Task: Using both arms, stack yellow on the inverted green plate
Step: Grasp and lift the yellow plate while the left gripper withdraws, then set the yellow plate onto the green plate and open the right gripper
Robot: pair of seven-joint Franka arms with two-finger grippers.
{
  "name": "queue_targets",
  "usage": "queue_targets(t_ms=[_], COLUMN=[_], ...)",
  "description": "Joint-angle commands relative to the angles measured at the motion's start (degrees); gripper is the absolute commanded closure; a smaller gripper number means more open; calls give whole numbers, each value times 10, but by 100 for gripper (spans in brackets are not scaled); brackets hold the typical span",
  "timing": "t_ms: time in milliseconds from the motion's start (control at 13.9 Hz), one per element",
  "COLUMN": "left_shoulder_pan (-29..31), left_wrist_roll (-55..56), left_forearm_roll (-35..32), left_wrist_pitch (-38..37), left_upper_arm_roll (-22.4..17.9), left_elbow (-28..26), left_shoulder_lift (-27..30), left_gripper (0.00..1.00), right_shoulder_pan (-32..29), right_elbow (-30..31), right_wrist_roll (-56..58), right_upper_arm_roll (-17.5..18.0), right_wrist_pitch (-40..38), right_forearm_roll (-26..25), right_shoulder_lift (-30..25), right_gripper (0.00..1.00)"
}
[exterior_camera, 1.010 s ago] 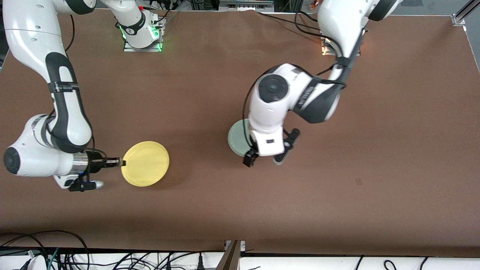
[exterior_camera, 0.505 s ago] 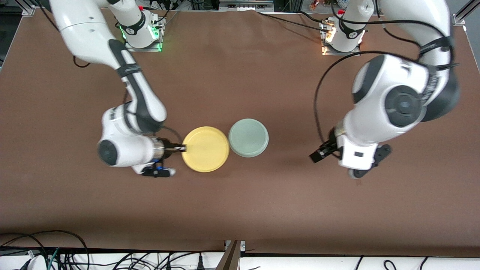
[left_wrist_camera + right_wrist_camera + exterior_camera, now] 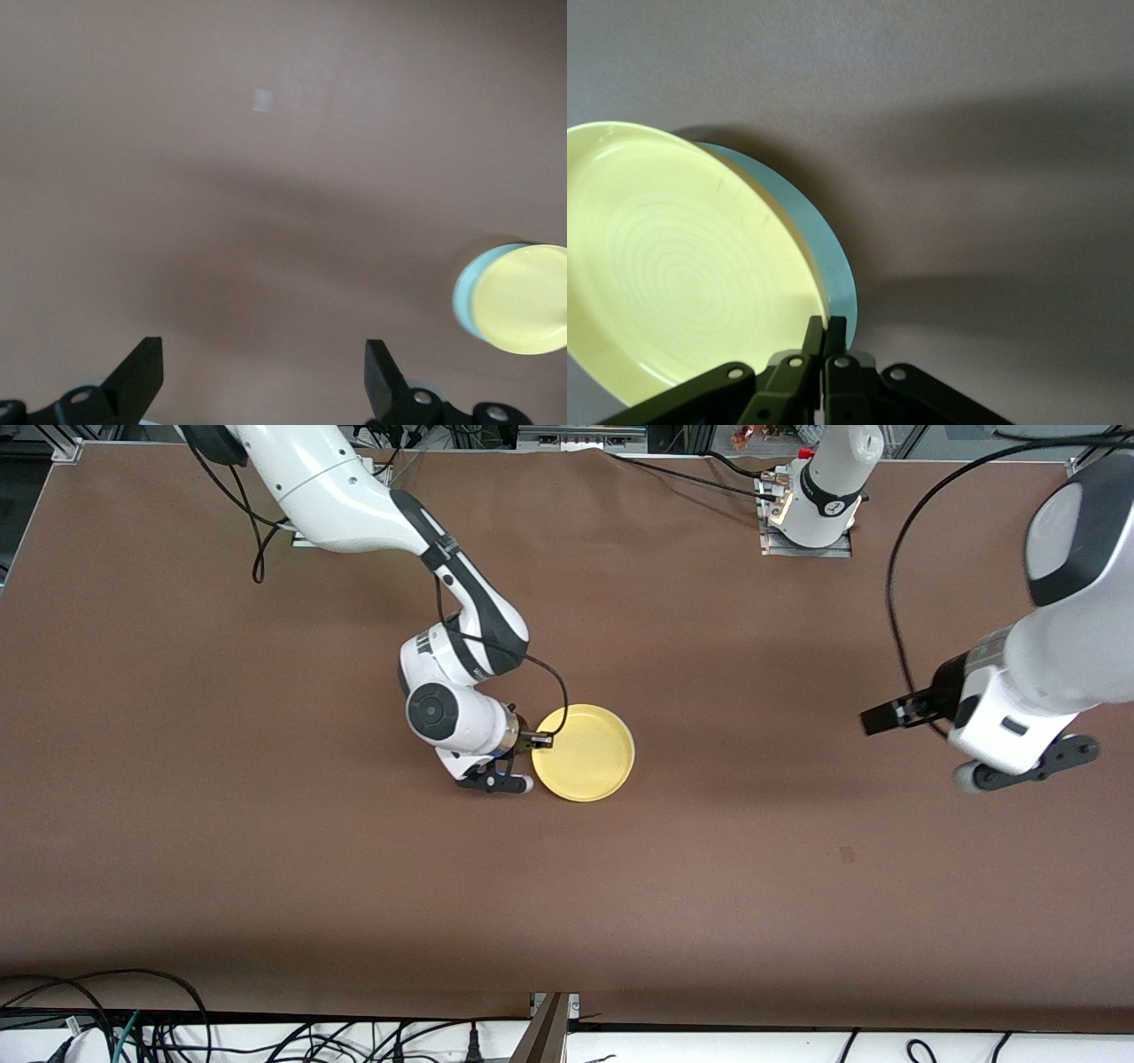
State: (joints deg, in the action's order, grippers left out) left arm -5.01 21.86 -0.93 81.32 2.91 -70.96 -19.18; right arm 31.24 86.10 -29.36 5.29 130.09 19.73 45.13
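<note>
The yellow rim closely follows the green plate's edge beside the robot's fingers. The yellow plate would settle, so the right gripper needs to release it.
The yellow plate sits mid-table, directly over the green plate, which it hides in the front view. My right gripper is shut on the yellow plate's rim at the side toward the right arm's end. The right wrist view shows the fingers pinching the yellow rim, with the green plate showing just beneath; I cannot tell if the two touch. My left gripper is open and empty, up over bare table toward the left arm's end. Its wrist view shows the yellow plate over the green rim.
The brown table stretches wide around the plates. A small pale mark lies on it nearer the front camera, under the left arm's side. The arm bases stand along the table's back edge; cables run below the front edge.
My right gripper carried the yellow plate toward the left arm's end, over the green plate. My left arm drew away from the green plate toward its own end.
</note>
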Motion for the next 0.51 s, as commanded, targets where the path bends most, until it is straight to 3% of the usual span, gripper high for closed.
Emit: queue_targets(t_ms=[0, 72, 144, 289, 433], left_shoulder_pan=[39, 47, 63, 78, 79], left_wrist_roll=[-78, -90, -108, -143, -148], left_forearm_roll=[-23, -23, -22, -16, -16], left_wrist_pitch=[94, 123, 159, 213, 226], left_upper_arm_roll=[6, 6, 7, 8, 8], left_elbow=[-196, -233, -264, -310, -306], left_shoulder_lift=[126, 146, 159, 174, 172], left_gripper=[0, 0, 0, 0, 0], right_shoulder_pan=[7, 10, 8, 0, -11], right_elbow=[11, 10, 10, -4, -8], right_wrist_roll=[0, -11, -31, -27, -9], right_upper_arm_roll=[-5, -5, -6, -26, -71], right_wrist_pitch=[13, 12, 10, 7, -32], right_forearm_roll=[10, 10, 8, 0, -11], right_shoulder_lift=[-5, -5, -7, -21, -54], right_gripper=[100, 79, 1, 0, 0])
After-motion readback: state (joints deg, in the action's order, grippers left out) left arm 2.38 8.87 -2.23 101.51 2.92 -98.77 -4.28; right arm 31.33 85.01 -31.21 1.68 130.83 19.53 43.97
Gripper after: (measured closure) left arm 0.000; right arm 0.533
